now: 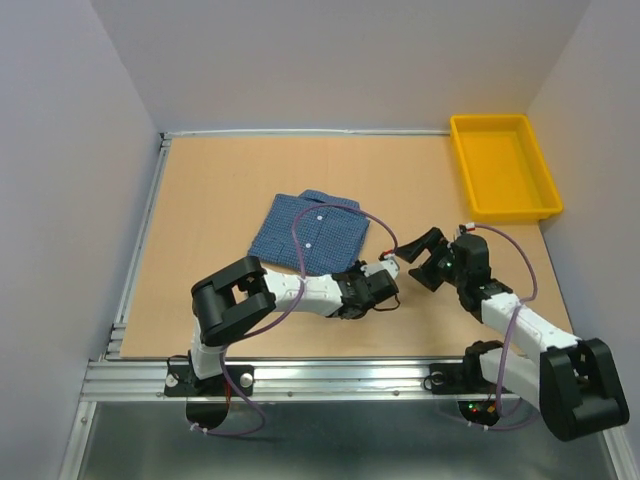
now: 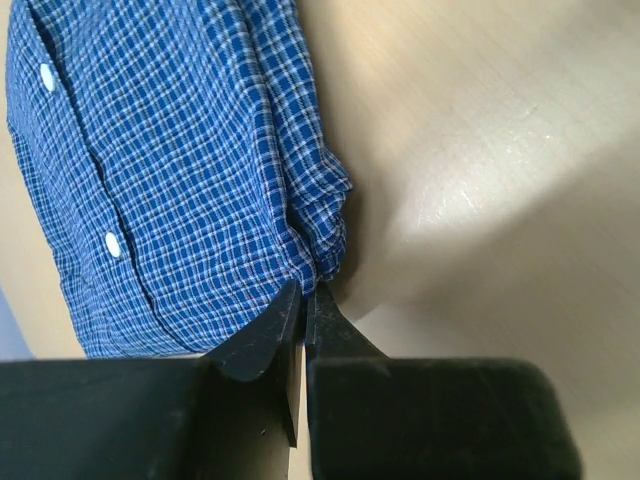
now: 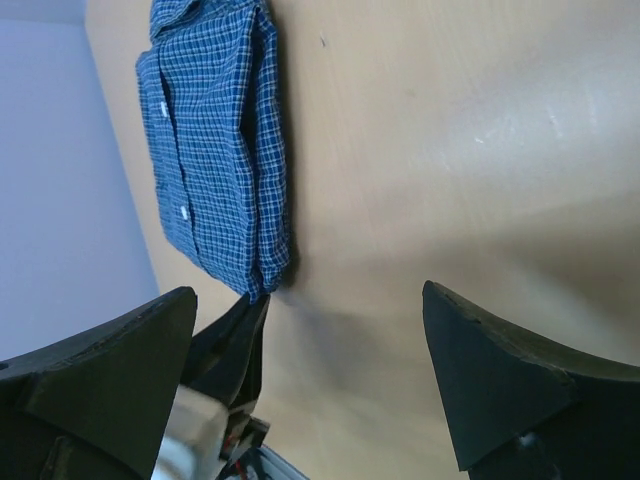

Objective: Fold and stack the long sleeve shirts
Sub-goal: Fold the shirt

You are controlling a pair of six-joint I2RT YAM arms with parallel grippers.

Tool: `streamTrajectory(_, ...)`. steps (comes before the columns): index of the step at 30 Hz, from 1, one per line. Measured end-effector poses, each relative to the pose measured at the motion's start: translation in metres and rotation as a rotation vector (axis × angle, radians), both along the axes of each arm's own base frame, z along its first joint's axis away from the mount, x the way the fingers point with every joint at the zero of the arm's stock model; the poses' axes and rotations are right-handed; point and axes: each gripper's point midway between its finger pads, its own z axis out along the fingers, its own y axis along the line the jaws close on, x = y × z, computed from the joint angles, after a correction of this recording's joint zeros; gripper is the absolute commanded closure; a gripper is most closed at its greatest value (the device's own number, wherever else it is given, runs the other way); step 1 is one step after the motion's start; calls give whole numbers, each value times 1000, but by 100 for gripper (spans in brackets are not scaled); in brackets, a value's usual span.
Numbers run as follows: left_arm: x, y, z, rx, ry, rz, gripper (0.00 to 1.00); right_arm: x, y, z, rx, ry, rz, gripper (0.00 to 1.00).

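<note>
My right gripper grabs the folded shirt by its layered corner edge (image 1: 356, 259) (image 3: 271, 262) beside my left gripper next, to stack it still folded.
One long sleeve shirt (image 1: 310, 232), blue checked with white buttons, lies folded in a neat rectangle mid-table, collar at the far end. My left gripper (image 1: 354, 272) sits low at its near right corner. In the left wrist view the jaws (image 2: 304, 292) are pressed together with the bunched corner of the shirt (image 2: 170, 170) pinched at their tips. My right gripper (image 1: 425, 258) hovers to the right of the shirt, open and holding nothing. The right wrist view shows its fingers wide apart (image 3: 308, 295) over bare table, with the shirt (image 3: 215, 150) and the left gripper (image 3: 240, 320) off to the left.
An empty yellow tray (image 1: 505, 165) stands at the table's far right corner. Grey walls close in the table on the left, back and right. A metal rail (image 1: 300, 375) runs along the near edge by the arm bases.
</note>
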Motion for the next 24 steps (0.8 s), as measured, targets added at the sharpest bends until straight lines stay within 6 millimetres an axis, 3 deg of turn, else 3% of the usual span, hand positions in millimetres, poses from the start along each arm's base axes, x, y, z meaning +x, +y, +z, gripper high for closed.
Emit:
streamTrajectory(7,-6,-9,15,-128,39,23,97,17,27,-15,127,33,39,1)
streamTrajectory(19,-16,-23,15,-222,116,38,97,22,85,-35,205,73,158,3)
streamTrajectory(24,-20,-35,23,-289,148,35,97,31,96,-39,231,66,167,7)
